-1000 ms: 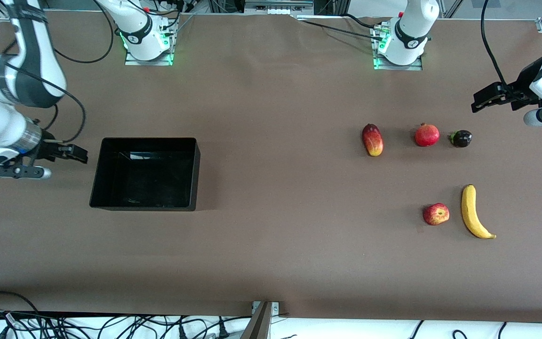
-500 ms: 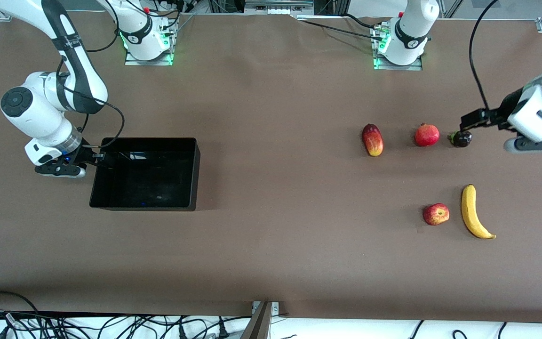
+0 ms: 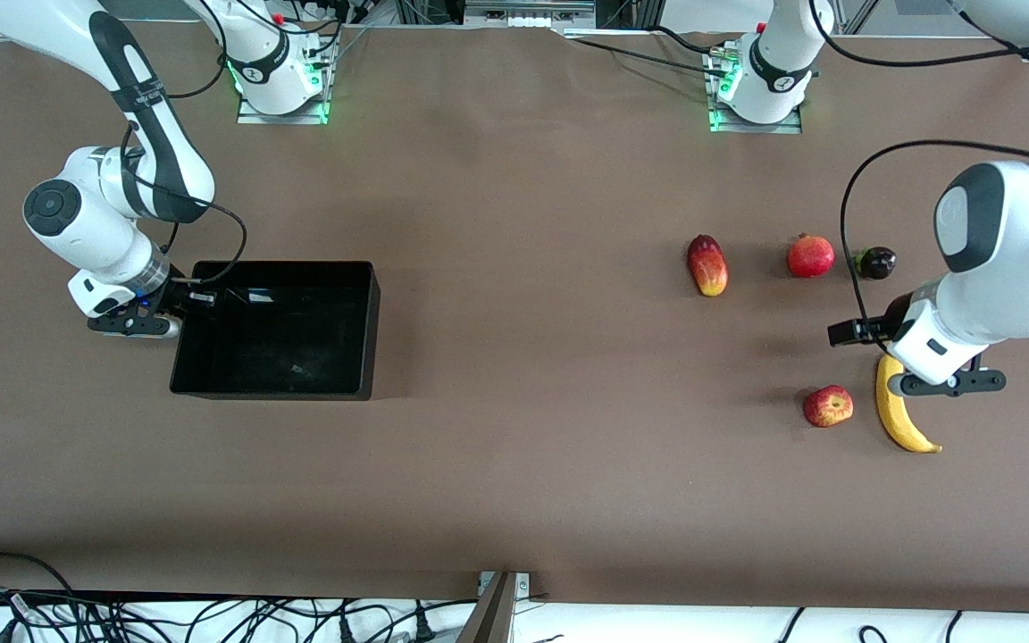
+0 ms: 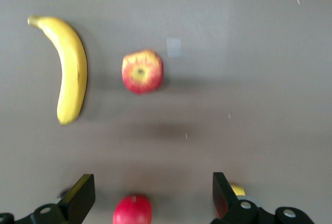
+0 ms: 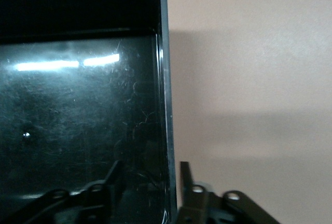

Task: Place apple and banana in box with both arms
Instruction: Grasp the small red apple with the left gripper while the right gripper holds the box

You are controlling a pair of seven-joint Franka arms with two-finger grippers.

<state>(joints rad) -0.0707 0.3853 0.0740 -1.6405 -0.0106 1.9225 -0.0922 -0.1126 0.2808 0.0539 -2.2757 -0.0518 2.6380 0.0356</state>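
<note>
My left gripper grabs the red, yellow-streaked apple around its round body (image 3: 828,406) next, to place the apple in the black box (image 3: 273,391).
The red, yellow-streaked apple (image 3: 828,406) (image 4: 142,71) and the long yellow banana (image 3: 903,424) (image 4: 70,68) lie side by side at the left arm's end of the table. My left gripper (image 3: 841,333) (image 4: 153,200) hangs open and empty over the brown table between the pomegranate and the apple. That arm's wrist covers one end of the banana. The black box (image 3: 273,391) (image 5: 165,105) sits at the right arm's end. My right gripper (image 3: 197,298) (image 5: 150,182) straddles its end wall, one finger inside and one outside. The jaws are partly narrowed, with a gap still showing beside the wall.
A red-yellow mango (image 3: 707,265), a red pomegranate (image 3: 811,256) (image 4: 133,211) and a small dark fruit (image 3: 876,263) lie in a row, farther from the front camera than the apple. Cables trail along the table's front edge.
My left arm swung from over the dark fruit down toward the apple and banana. My right gripper came to the box's end wall and its fingers narrowed around it.
</note>
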